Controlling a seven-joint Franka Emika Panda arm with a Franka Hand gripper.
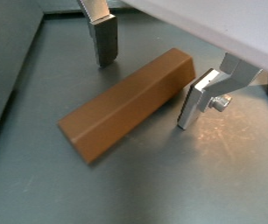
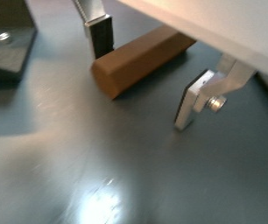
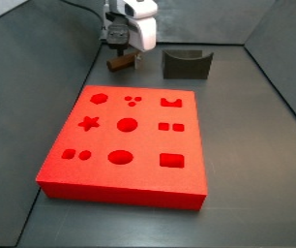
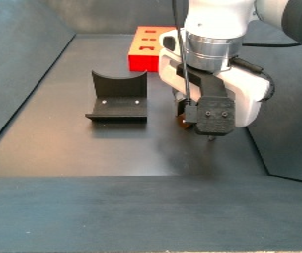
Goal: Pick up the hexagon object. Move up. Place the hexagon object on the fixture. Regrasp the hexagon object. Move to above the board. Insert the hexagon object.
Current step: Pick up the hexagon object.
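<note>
Next, my gripper picks up the hexagon object near one end of its long body (image 3: 122,61) to place it on the fixture (image 3: 186,64).
The hexagon object (image 1: 124,105) is a brown rod lying flat on the grey floor; it also shows in the other wrist view (image 2: 143,59). My gripper (image 1: 148,83) is open and low over it, one finger on each side of the rod, neither touching it. In a side view the gripper (image 3: 121,60) stands at the far end of the floor, behind the red board (image 3: 128,145), with the rod (image 3: 118,65) just below it. The dark fixture (image 3: 186,64) stands to its right, and it also shows in the other side view (image 4: 116,97). There the gripper (image 4: 200,124) hides most of the rod.
The board's far end (image 4: 146,47) shows behind the arm. Grey walls enclose the floor (image 3: 260,145). A corner of a dark plate with a screw (image 2: 4,48) lies near the rod in a wrist view.
</note>
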